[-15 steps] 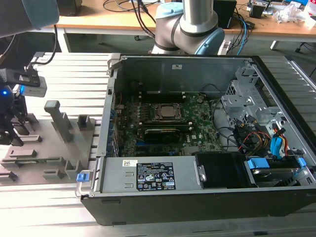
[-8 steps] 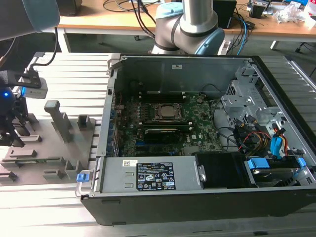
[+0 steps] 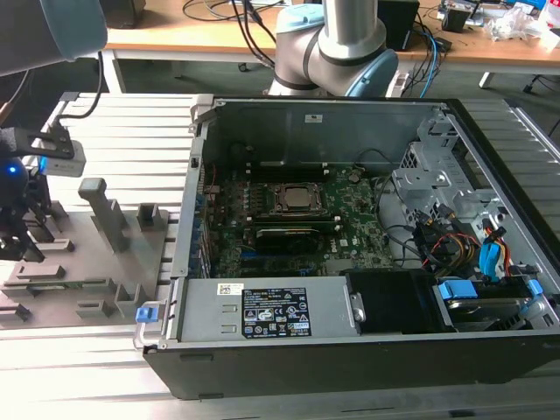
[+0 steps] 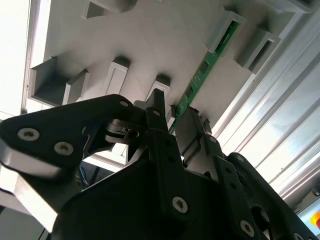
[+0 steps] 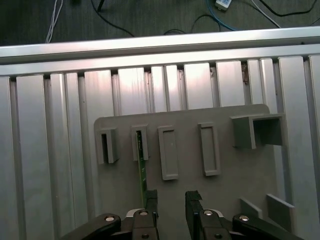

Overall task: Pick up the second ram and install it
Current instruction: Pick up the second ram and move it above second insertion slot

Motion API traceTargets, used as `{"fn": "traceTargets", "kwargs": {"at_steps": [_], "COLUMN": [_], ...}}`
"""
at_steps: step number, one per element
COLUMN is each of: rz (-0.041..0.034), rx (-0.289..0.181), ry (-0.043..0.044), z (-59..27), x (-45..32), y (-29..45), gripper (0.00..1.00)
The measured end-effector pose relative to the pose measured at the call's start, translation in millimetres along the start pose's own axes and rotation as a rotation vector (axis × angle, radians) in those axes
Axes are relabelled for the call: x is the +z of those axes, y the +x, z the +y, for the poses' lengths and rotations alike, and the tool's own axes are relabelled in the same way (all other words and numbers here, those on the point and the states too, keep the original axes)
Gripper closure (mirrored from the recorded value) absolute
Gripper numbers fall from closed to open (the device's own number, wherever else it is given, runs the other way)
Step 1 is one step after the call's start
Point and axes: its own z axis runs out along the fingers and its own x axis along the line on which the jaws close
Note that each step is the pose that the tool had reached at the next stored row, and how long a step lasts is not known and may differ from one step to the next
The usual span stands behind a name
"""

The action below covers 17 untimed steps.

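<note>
My gripper grabs the second ram next by its bare part beyond that block (image 5: 144, 194), since a grey slot block (image 5: 144, 146) encloses one end of the ram.
The second ram (image 5: 142, 165) is a thin green stick standing on edge in a slot of the grey holder plate (image 5: 225, 195). In the second wrist view the ram (image 4: 200, 75) runs from a grey slot block down to my fingertips. My gripper (image 5: 171, 197) hangs open just above the plate, its black fingers (image 5: 152, 200) apart. The stick's near end lies close beside one finger; I cannot tell whether they touch. In the exterior view the gripper (image 3: 24, 245) is at the far left over the holder plate (image 3: 87, 262), well away from the open computer case (image 3: 350, 114).
Grey slot blocks and posts (image 3: 98, 206) rise from the holder plate. Ribbed aluminium table rails (image 5: 50, 150) surround it. In the case lie the green motherboard (image 3: 354, 214), the CPU socket (image 3: 297, 199), cables (image 3: 437, 241) and a power supply (image 3: 262, 315). The arm's base (image 3: 337, 52) stands behind the case.
</note>
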Motion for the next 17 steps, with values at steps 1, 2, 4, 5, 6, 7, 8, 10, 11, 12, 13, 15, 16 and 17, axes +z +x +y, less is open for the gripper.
{"fn": "traceTargets", "kwargs": {"at_steps": [1,2,4,5,6,7,8,10,11,12,13,15,16,17], "rz": [-0.0001,0.0001,0.0013,0.002,0.0025,0.0024,0.0027,0.0044,0.0051,0.0054,0.0056,0.0059,0.0059,0.0063], "rx": [0.0,0.0,-0.001,-0.003,-0.005,-0.006,-0.006,-0.01,-0.012,-0.013,-0.014,-0.017,-0.019,-0.026], "ry": [0.0001,0.0,0.0001,0.0001,0.0,0.0001,0.0001,0.0002,0.0001,-0.0001,0.0,0.0,0.0,-0.0003], "z": [0.0,-0.1,-0.4,-0.7,-1.4,-1.7,-2.1,-6.2,-10.5,-13.3,-15.2,-16.5,-16.7,-16.5], "x": [0.9,2.0,5.0,6.6,8.9,10.1,11.3,16.8,19.8,21.4,23.3,28.1,30.4,33.8], "y": [0.0,0.0,0.3,2.7,10.5,13.0,15.2,20.4,21.1,21.1,21.1,21.2,21.7,22.8], "gripper": [0.64,0.64,0.64,0.64,0.64,0.64,0.64,0.64,0.64,0.64,0.64,0.64,0.64,0.64]}}
